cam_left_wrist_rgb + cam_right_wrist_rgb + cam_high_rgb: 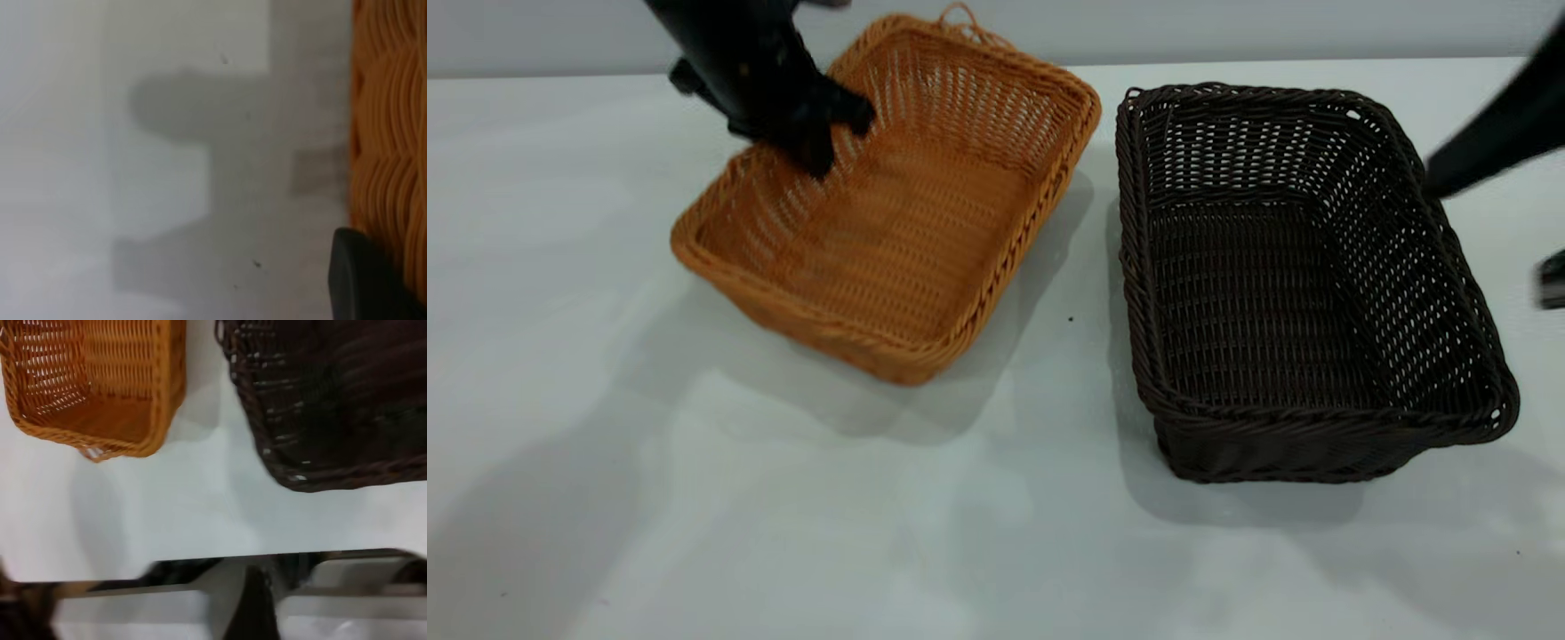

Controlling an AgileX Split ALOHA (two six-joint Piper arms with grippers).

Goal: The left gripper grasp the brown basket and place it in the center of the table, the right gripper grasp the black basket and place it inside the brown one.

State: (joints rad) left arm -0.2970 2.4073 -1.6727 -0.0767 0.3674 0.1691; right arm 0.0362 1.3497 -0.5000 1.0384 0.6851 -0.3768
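The black basket (1289,284) should go inside the brown one, so my right gripper will pick it up by its rim (1424,176) next.
The brown basket (907,231) sits at the back left of the table (996,533), tilted, with a shadow under its near side. My left gripper (818,147) reaches down over its far left rim and is shut on that rim. In the left wrist view one dark finger (363,283) lies against the orange weave (390,133). The black basket (1289,284) rests flat on the table to the right of the brown one, a narrow gap between them. My right gripper (1552,280) hangs at the right edge, just beyond the black basket's right rim. Both baskets show in the right wrist view (100,380), (333,400).
Both baskets are empty. Bare tabletop stretches across the front (871,551) and the far left. A pale wall runs behind the table's back edge. Tiny dark specks lie on the surface between the baskets.
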